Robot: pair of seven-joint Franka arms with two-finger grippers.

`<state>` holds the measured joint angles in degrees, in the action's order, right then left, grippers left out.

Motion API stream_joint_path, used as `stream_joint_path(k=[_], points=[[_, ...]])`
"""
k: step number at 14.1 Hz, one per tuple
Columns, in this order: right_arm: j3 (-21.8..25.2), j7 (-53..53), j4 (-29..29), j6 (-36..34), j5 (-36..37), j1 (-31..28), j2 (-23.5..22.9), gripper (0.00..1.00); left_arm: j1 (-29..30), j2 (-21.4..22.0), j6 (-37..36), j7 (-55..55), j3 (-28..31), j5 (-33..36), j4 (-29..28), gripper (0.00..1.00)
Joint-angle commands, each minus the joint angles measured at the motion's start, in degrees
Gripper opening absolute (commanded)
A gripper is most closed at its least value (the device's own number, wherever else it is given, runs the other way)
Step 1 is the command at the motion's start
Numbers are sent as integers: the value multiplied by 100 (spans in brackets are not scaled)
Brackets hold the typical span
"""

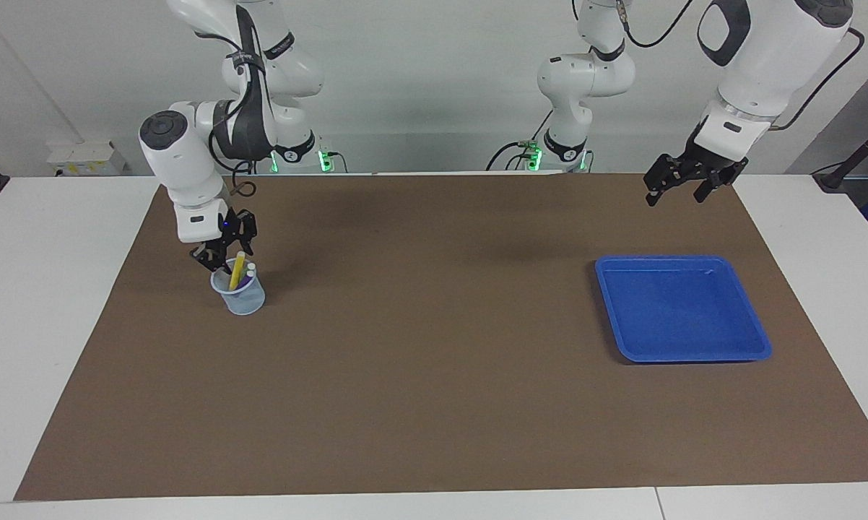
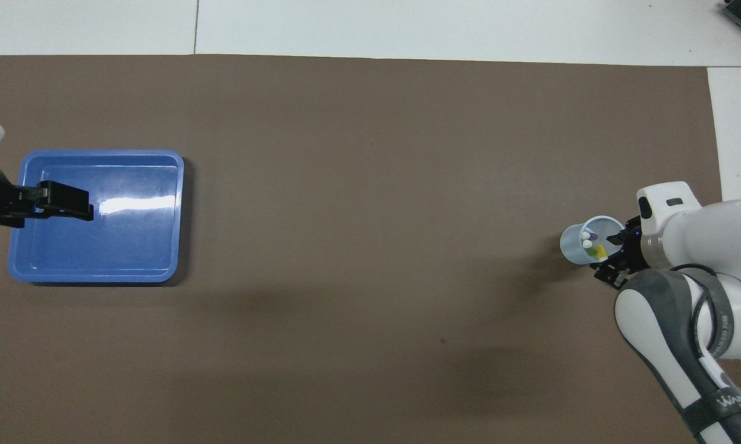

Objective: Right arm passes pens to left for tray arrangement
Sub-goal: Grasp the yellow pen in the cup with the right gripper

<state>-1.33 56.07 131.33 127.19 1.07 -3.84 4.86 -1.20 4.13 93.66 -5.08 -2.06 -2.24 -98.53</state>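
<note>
My right gripper grips the yellow pen by its top end (image 2: 601, 251) next. It then passes the pen over for the tray (image 2: 97, 244).
A small pale blue cup (image 1: 245, 300) stands toward the right arm's end of the table and holds the pens. The yellow pen (image 1: 237, 273) sticks up highest, with the purple pen (image 1: 245, 281) beside it; a bit of the green pen (image 2: 592, 251) shows from above. My right gripper (image 1: 228, 258) hangs low over the cup's rim, closing, with its fingers on either side of the yellow pen's top. The blue tray (image 1: 683, 258) lies bare toward the left arm's end. My left gripper (image 1: 674, 193) waits open in the air over the tray.
A brown mat (image 1: 434, 375) covers most of the white table. The robots' bases (image 1: 564, 152) stand at the table's edge. In the overhead view the left gripper (image 2: 68, 206) covers part of the tray's rim (image 2: 179, 216).
</note>
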Motion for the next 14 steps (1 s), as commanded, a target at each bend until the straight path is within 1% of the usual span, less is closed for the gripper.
stream_joint_path(k=[1, 2, 5, 7, 8, 10, 11, 12, 14], points=[[-16, -113, 51, 105, -19, 15, 6, 50, -73, 184, 74, -37, 21, -67, -210, 100], [-16, -113, 42, 105, -28, 15, 6, 50, -134, 184, 83, -37, 30, -66, -210, 100], [-16, -113, 24, 105, -46, 24, -2, 41, -143, 184, 83, -37, 30, -75, -210, 100], [-16, -113, 15, 87, -63, 93, -2, 37, -143, 184, 92, -37, 30, -75, -219, 100], [-16, -113, 15, 87, -63, 94, -2, 31, -135, 184, 92, -37, 30, -67, -219, 100], [-25, -105, -11, 78, -63, 94, -11, 16, -135, 184, 92, -37, 30, -75, -219, 100], [-25, -105, -37, 78, -63, 120, -11, 4, -135, 193, 92, -37, 30, -67, -219, 100], [-34, -105, -98, 78, -72, 146, -20, 0, -135, 184, 92, -29, 30, -66, -219, 100], [-43, -105, -239, -1, -72, 199, -81, 0, -135, 193, 91, -29, 30, -67, -219, 100]])
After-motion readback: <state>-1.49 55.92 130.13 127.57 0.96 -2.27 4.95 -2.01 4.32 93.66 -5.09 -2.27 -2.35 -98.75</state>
